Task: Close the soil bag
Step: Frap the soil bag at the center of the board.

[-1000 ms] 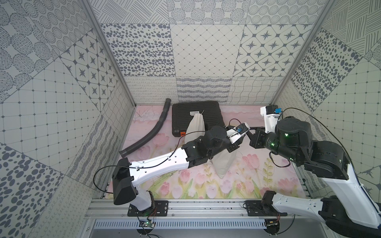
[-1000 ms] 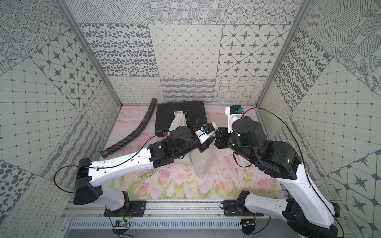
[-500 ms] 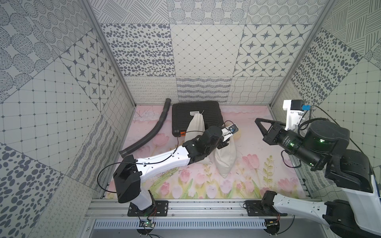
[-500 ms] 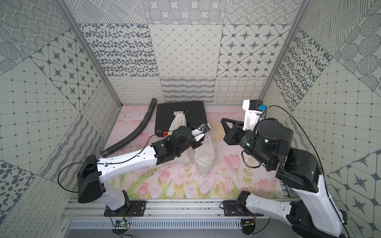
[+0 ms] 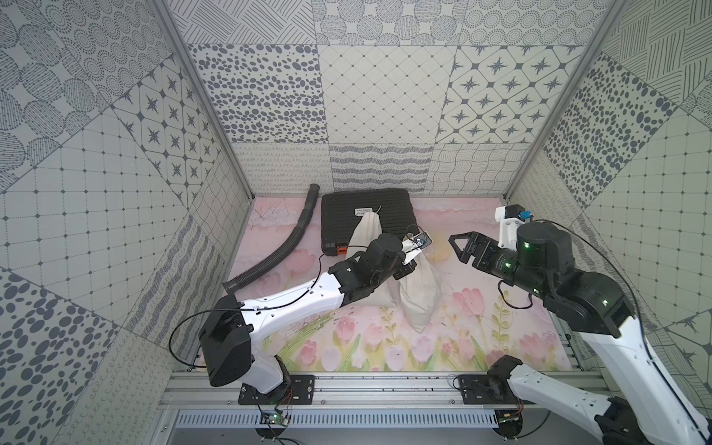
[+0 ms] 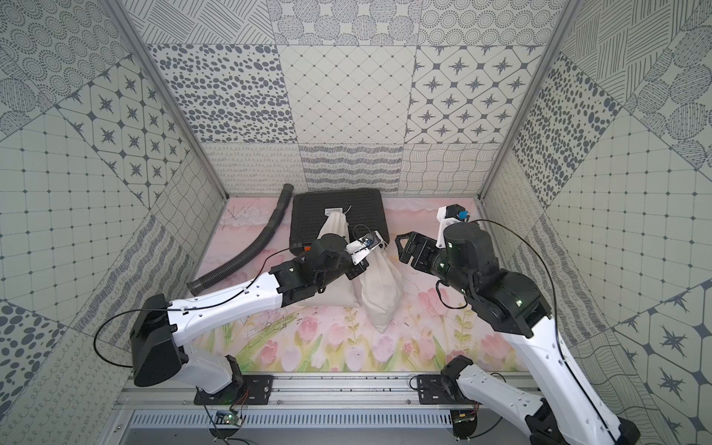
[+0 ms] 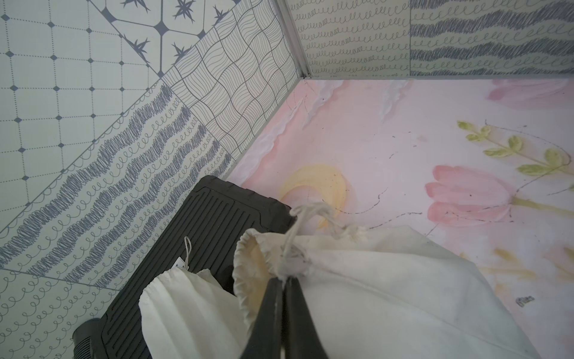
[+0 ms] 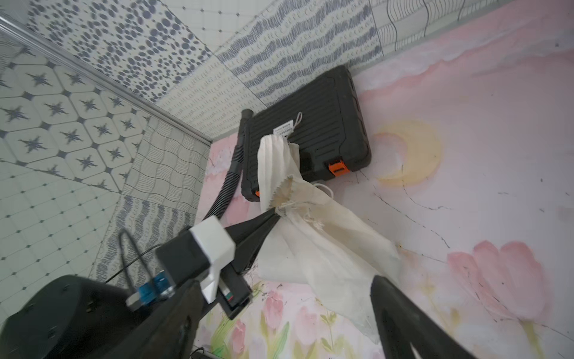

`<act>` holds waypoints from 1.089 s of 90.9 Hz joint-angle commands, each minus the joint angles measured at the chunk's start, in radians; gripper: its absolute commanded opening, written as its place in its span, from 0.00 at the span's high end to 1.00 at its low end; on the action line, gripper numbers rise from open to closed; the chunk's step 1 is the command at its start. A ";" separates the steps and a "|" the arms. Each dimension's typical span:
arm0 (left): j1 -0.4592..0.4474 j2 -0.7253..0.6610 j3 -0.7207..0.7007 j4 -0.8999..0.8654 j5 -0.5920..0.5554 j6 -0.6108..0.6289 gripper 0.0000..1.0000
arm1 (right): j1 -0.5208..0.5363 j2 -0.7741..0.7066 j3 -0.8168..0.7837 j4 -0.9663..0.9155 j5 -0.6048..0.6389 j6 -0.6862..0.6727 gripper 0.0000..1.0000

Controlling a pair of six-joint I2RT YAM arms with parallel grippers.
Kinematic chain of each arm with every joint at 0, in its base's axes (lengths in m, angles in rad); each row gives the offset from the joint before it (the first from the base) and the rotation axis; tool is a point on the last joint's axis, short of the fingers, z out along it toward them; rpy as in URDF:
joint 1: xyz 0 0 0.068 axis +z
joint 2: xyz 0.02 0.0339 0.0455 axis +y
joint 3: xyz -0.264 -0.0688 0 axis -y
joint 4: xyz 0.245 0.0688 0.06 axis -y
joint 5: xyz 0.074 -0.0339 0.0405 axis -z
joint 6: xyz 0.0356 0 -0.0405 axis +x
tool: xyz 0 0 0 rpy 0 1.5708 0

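The soil bag needs to be cinched closed, so next my right gripper will grab the bag's looped drawstring and leave the bag's neck to my left gripper.
The soil bag (image 5: 420,296) (image 6: 379,293) is a stained cream cloth sack lying mid-table on the flowered mat. Its mouth hangs partly open, and a looped drawstring (image 7: 313,211) trails from it. My left gripper (image 7: 284,279) is shut on the bag's neck; the right wrist view shows its fingertips (image 8: 271,217) pinching the cloth. In both top views its wrist camera hides the tips. My right gripper (image 5: 456,246) (image 6: 402,246) hovers apart to the right of the bag (image 8: 326,248), open and empty.
A second, cleaner white bag (image 5: 366,231) (image 7: 186,304) leans on a black ribbed case (image 5: 389,212) with orange latches at the back. A black corrugated hose (image 5: 285,250) lies to its left. Patterned walls close in three sides.
My right gripper has left the bag's neck, swung back to the right and opened. My left gripper has shut on the neck. The bag has stayed nearly in place.
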 commanded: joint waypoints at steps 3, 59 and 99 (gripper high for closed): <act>0.003 -0.041 -0.001 -0.014 0.086 -0.040 1.00 | -0.071 0.075 -0.003 0.027 -0.235 0.070 0.04; -0.005 -0.066 -0.013 -0.039 0.115 -0.055 1.00 | -0.115 0.356 0.057 0.165 -0.502 0.198 0.27; -0.017 -0.065 -0.013 -0.053 0.090 -0.059 1.00 | -0.131 0.347 0.012 0.197 -0.501 0.206 1.00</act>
